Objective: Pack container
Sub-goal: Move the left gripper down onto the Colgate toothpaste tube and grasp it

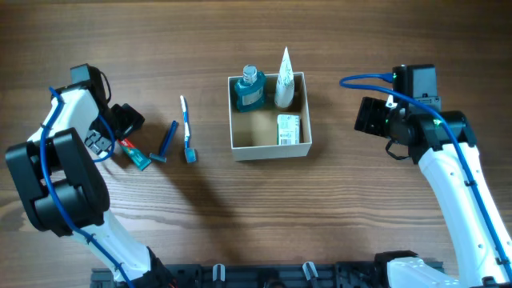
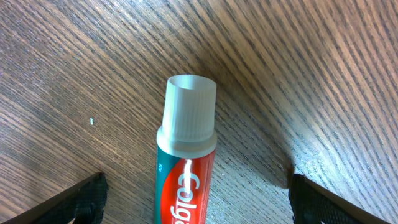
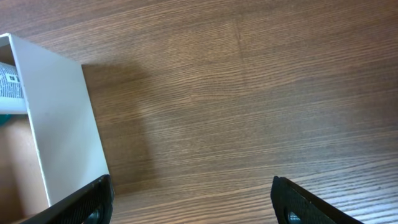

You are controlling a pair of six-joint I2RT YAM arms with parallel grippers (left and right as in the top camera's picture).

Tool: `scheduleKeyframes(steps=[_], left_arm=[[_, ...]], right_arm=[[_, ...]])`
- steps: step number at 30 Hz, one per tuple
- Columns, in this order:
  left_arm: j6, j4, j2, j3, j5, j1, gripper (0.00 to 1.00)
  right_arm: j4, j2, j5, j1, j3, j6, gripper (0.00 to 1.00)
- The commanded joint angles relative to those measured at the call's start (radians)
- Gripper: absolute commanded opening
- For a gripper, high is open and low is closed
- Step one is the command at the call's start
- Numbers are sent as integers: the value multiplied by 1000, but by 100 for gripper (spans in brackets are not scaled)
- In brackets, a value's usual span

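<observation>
The left gripper should close on the toothpaste tube, because the tube's body, near its cap, is between the open fingers and closing now would hold the tube.
The container point(image 1: 270, 146) is a square white-walled box with a tan inside, at the table's middle. It holds a blue bottle point(image 1: 250, 90), a white tube point(image 1: 284, 80) and a small white-green packet point(image 1: 289, 129). A red-green toothpaste tube point(image 1: 136, 154) lies at the left; in the left wrist view point(image 2: 185, 155) its white cap points away. My left gripper point(image 2: 196, 202) is open, its fingers on either side of the tube, not touching it. My right gripper point(image 3: 189, 202) is open and empty beside the container's right wall point(image 3: 65, 118).
A blue razor point(image 1: 166, 144) and a blue-white toothbrush point(image 1: 186, 128) lie on the wooden table between the toothpaste tube and the container. A black rail point(image 1: 264, 276) runs along the table's front edge.
</observation>
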Motion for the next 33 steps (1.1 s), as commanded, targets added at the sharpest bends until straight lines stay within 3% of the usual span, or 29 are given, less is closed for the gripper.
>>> scheduleKeyframes(steps=[1,5,16,33], left_arm=[[12,8,26,-21,-26,-6,95],[11,27,63,-54,-33,-6,100],[12,18,73,-57,-33,-6,96],[12,-2,73,-57,-33,-6,26]], right_arm=[[-6,12,-9,-3,5,-13,82],[-18,12,-9,-3,5,-13,82],[-19,12,-8,-3,5,-13,82],[-20,12,-8,-3,5,-13,82]])
